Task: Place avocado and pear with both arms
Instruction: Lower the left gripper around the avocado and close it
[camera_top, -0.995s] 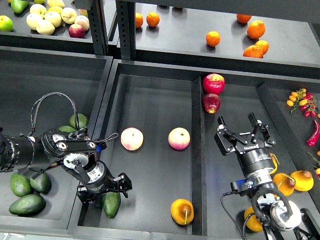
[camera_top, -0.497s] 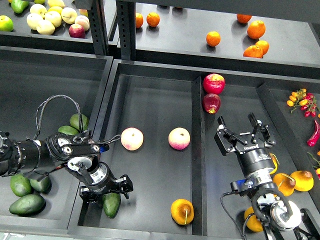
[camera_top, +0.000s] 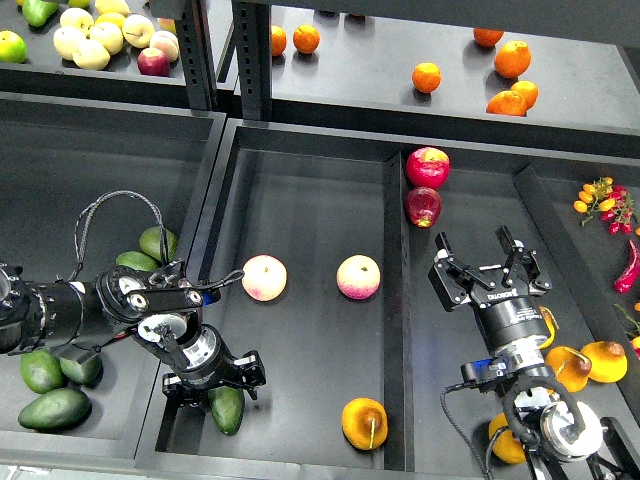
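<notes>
The left gripper grabs the slim dark green avocado by its narrower end next, to place it among the other avocados.
The slim dark green avocado (camera_top: 228, 410) lies on the floor of the middle tray (camera_top: 310, 210), at its front left corner. My left gripper (camera_top: 213, 381) is open just above the avocado's upper end, one finger on each side of it. The pear (camera_top: 364, 422), orange-yellow with a brownish blotch and a thin stem, lies at the front of the same tray, to the right of the avocado. My right gripper (camera_top: 486, 268) is open and empty, held over the right tray well behind and to the right of the pear.
Two pale pink-yellow apples (camera_top: 264, 277) (camera_top: 358, 277) lie mid-tray. Two red apples (camera_top: 427, 167) sit by the raised divider (camera_top: 396, 300). Plump avocados (camera_top: 55, 408) fill the left tray. More orange-yellow fruit (camera_top: 590, 362) lies beside my right arm. Oranges (camera_top: 426, 77) are on the back shelf.
My left gripper has shifted slightly right along the tray's front, staying open over the avocado. The avocado has shifted slightly right; the pear and the right arm have not moved.
</notes>
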